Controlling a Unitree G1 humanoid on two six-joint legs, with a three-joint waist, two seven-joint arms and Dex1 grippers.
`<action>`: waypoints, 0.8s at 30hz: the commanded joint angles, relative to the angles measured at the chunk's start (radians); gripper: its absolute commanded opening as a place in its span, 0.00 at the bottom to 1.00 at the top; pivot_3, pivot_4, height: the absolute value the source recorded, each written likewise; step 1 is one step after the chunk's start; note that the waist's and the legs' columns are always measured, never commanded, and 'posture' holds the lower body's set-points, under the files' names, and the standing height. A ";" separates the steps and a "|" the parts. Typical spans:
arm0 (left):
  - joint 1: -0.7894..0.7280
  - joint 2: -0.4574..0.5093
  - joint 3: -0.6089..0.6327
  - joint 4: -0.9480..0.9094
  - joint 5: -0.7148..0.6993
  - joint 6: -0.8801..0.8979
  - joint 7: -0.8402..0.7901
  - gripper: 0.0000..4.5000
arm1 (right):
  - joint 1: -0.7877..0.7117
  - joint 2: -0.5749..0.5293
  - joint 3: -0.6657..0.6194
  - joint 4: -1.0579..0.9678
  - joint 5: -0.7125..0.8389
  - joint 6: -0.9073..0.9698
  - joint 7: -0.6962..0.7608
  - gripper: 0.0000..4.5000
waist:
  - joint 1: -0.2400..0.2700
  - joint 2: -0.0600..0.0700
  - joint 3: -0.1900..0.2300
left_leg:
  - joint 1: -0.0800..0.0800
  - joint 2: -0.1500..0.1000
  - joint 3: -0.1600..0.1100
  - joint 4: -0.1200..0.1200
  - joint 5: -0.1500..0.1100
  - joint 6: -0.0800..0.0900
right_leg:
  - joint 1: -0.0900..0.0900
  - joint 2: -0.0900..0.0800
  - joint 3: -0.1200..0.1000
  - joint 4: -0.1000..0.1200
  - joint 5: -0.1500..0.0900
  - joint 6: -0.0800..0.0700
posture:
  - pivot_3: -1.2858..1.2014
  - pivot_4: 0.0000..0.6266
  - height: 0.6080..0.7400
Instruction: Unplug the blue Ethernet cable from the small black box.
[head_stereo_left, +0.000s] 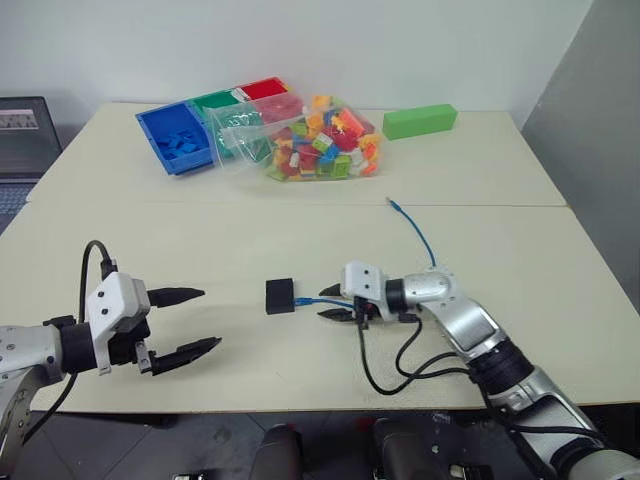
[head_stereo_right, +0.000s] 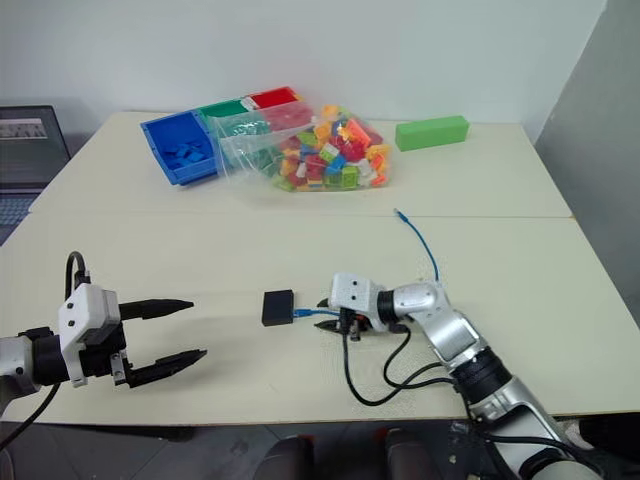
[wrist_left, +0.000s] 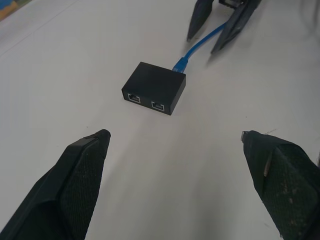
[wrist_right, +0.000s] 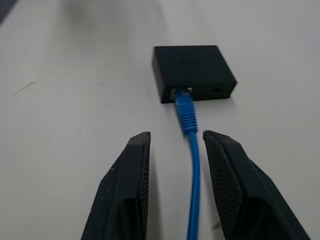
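Note:
The left gripper grabs the box by its end with empty ports next, since the blue plug and waiting fingers crowd one edge of the box.
The small black box lies flat on the beige table, between my two grippers. The blue Ethernet cable is plugged into the box's edge facing my right gripper, its plug seated in the port. My right gripper is open and low over the table, one finger on each side of the cable just behind the plug, not touching it. Beyond that wrist the cable curves away to a free end. My left gripper is wide open and empty, a hand's width from the box's other side, where two empty ports face it.
At the back stand a blue bin, then green and red bins, a clear bag of coloured bricks and a green block. A laptop sits off the table's far left. Black robot wires loop on the table by my right wrist.

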 joint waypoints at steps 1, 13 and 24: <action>0.004 0.004 0.018 -0.030 -0.005 -0.003 0.014 1.00 | -0.028 0.034 0.015 0.019 -0.029 0.013 -0.034 0.39 | 0.000 0.000 0.000 | 0.000 0.000 0.000 0.000 0.000 0.000 | 0.000 0.000 0.000 0.000 0.000 0.000 | 0.52 0.24 1.00; 0.011 -0.008 0.014 -0.031 -0.003 -0.013 0.038 1.00 | -0.058 0.070 0.018 0.079 -0.060 0.069 -0.065 0.31 | -0.003 0.000 0.000 | 0.001 0.003 0.000 0.000 0.000 0.000 | 0.000 0.003 0.000 0.000 0.001 -0.001 | 0.52 0.24 1.00; -0.046 -0.012 -0.007 0.031 -0.037 0.147 0.130 1.00 | -0.080 0.013 0.037 0.056 -0.130 -0.182 -0.068 0.00 | -0.002 0.000 0.000 | 0.000 0.003 0.000 0.000 0.000 0.000 | 0.000 0.004 0.000 0.000 0.001 -0.001 | 0.52 0.24 1.00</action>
